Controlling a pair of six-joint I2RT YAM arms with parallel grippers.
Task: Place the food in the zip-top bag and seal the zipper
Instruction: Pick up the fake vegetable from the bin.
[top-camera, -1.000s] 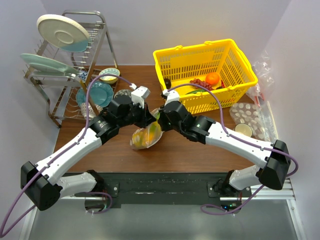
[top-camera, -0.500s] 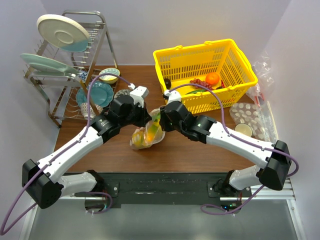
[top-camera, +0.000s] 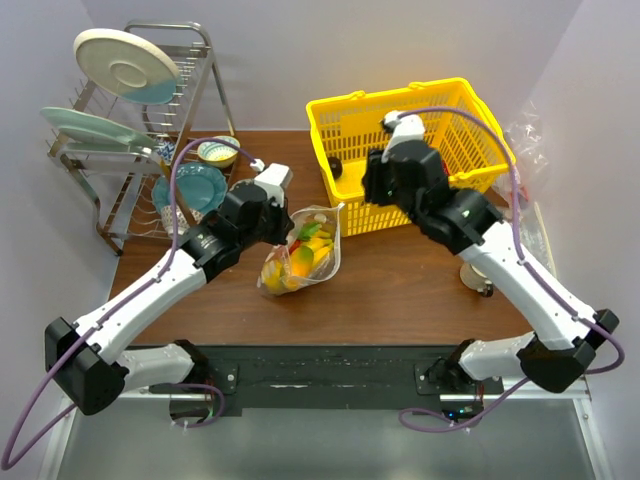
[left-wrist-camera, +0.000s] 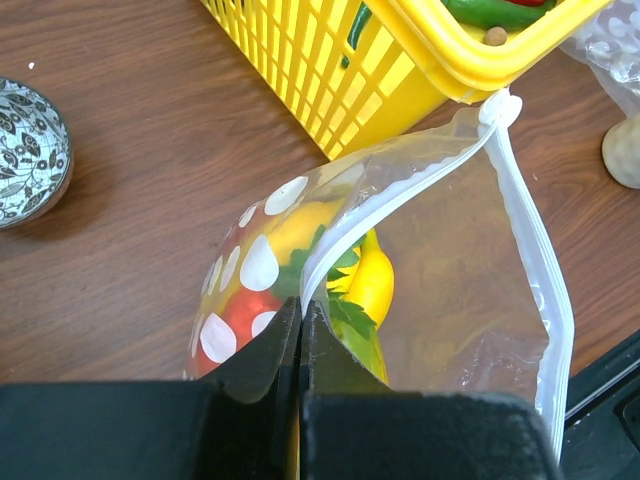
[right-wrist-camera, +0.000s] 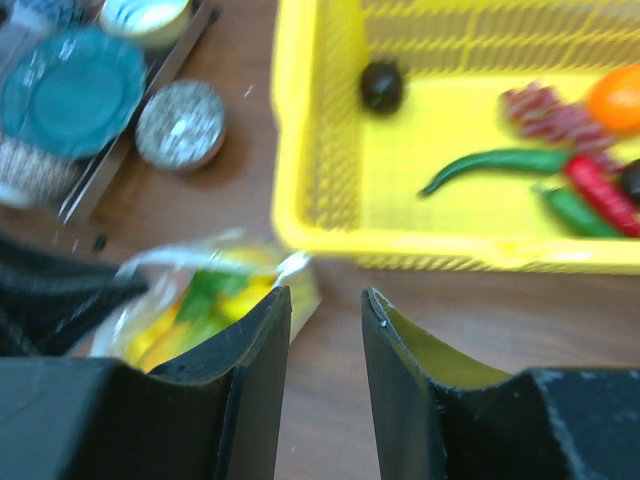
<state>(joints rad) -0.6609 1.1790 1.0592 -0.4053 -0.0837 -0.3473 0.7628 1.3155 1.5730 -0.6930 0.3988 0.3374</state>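
Observation:
My right gripper grabs the long dark green vegetable (right-wrist-camera: 495, 163) near its thicker end next, so the vegetable's tapered end stays free to enter the zip-top bag's opening.
The clear zip-top bag (top-camera: 302, 252) stands on the table in front of the basket, its mouth gaping. It holds the yellow banana bunch (left-wrist-camera: 375, 285), an orange-red mango-like fruit (left-wrist-camera: 243, 312) and something leafy green. My left gripper (left-wrist-camera: 300, 308) is shut on the whitish zipper strip (left-wrist-camera: 420, 180) at its left end. In the top view the left gripper (top-camera: 284, 226) is at the bag's upper left. My right gripper (right-wrist-camera: 325, 300) is open and empty, raised over the basket's front left (top-camera: 374, 188). A long dark green vegetable (right-wrist-camera: 495, 163) lies in the basket.
The yellow basket (top-camera: 335, 108) at the back also holds red grapes (right-wrist-camera: 545, 108), an orange (right-wrist-camera: 615, 95), a red pepper and a small dark fruit (right-wrist-camera: 382, 86). A dish rack (top-camera: 120, 190) with plates stands at the left. A patterned bowl (left-wrist-camera: 25, 150) sits near it.
My right gripper has let go of the bag and swung up and back to the right, over the basket. The bag's mouth has fallen open; my left gripper still pinches its edge.

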